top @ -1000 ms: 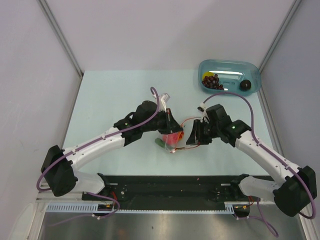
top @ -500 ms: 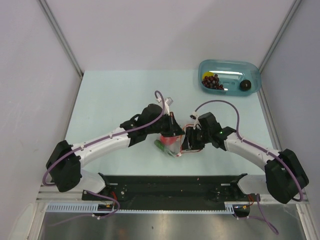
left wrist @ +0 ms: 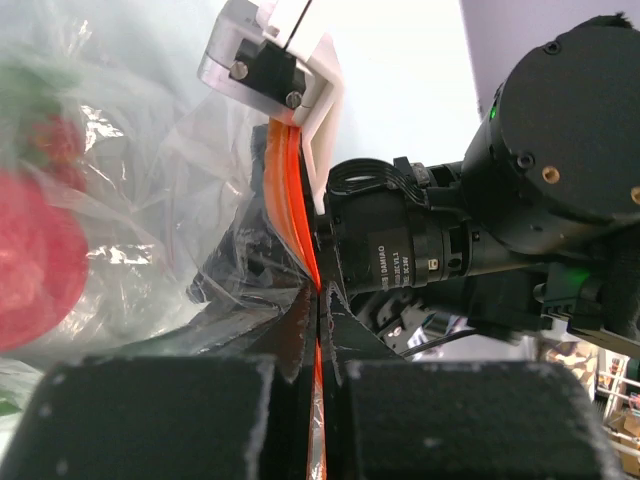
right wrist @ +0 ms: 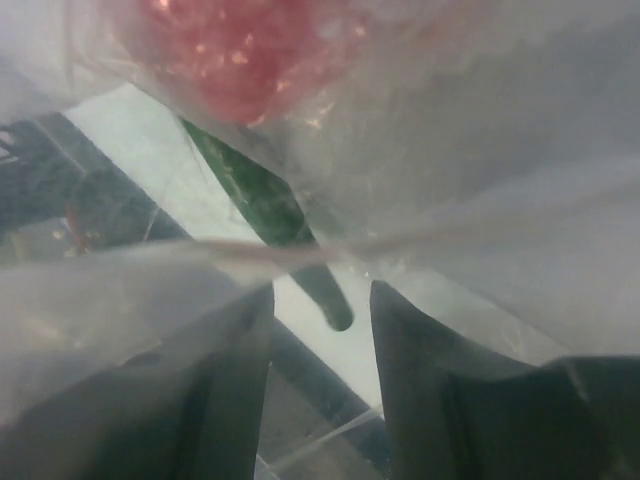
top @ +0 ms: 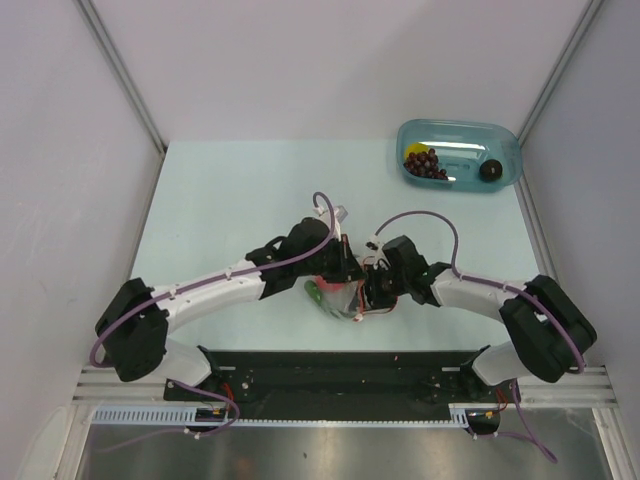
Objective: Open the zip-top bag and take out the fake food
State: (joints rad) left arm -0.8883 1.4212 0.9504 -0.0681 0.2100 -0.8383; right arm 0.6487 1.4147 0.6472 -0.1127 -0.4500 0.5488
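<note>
The robot's right gripper should next take the slim green vegetable (right wrist: 265, 205) by its tip (right wrist: 333, 306), so that it can pull it lengthwise out of the zip-top bag.
The zip-top bag (top: 341, 297) is a clear crinkly pouch held between both grippers at the table's middle. My left gripper (top: 342, 268) is shut on its orange-red zipper strip (left wrist: 298, 215), close to the right arm's white camera mount (left wrist: 268, 55). My right gripper (top: 371, 287) is open and pressed against the bag's right side, with plastic film lying over its fingers (right wrist: 225, 385). Inside the bag are a red round fruit (right wrist: 235, 45), which also shows in the left wrist view (left wrist: 30, 265), and a slim green vegetable (right wrist: 265, 205). The vegetable's tip lies between the right jaws.
A teal translucent tray (top: 458, 133) stands at the back right corner. It holds a dark purple grape bunch (top: 423, 164), a yellow piece (top: 412, 152) and a dark round piece (top: 490, 170). The right arm's camera (left wrist: 420, 250) sits close beside the left gripper.
My right gripper has moved left and towards the near edge, up against the bag. My left gripper has come slightly nearer with the bag, and the two grippers are now close together.
</note>
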